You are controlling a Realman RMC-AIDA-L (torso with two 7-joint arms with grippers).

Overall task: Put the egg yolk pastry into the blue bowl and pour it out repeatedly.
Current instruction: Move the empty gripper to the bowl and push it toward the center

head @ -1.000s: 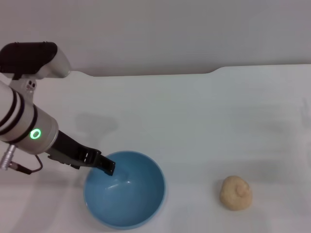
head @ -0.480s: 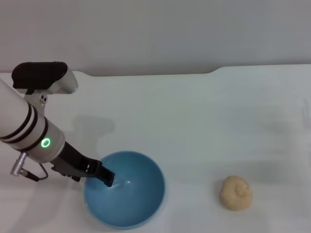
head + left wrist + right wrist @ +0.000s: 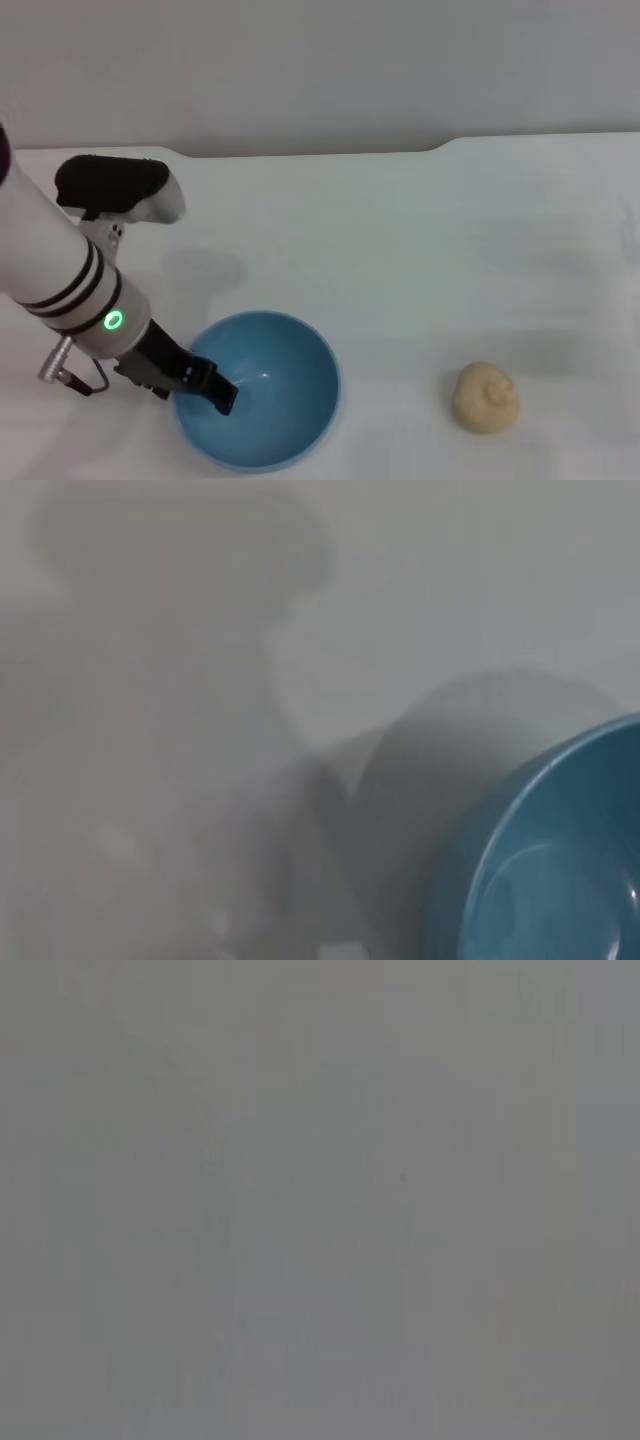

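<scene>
One finger of my left gripper is over the blue bowl's rim and its inside (image 3: 212,424), the other outside, so my left gripper closes on the rim next.
The blue bowl (image 3: 285,385) stands upright and empty at the near left of the white table; its rim also shows in the left wrist view (image 3: 560,860). My left gripper (image 3: 222,395) reaches over the bowl's left rim, with one dark finger (image 3: 215,388) lying inside against the wall. It looks open and does not carry the bowl. The egg yolk pastry (image 3: 485,397), a pale tan lumpy bun, lies on the table to the right of the bowl, well apart from it. My right gripper is out of view.
The white table (image 3: 400,250) stretches back to a grey wall, with a step in its far edge at the right. My left arm's thick white forearm (image 3: 60,280) hangs over the table's left side. The right wrist view shows only plain grey.
My left arm has moved down, and its gripper has sunk lower at the bowl's left rim. Bowl and pastry have stayed where they were.
</scene>
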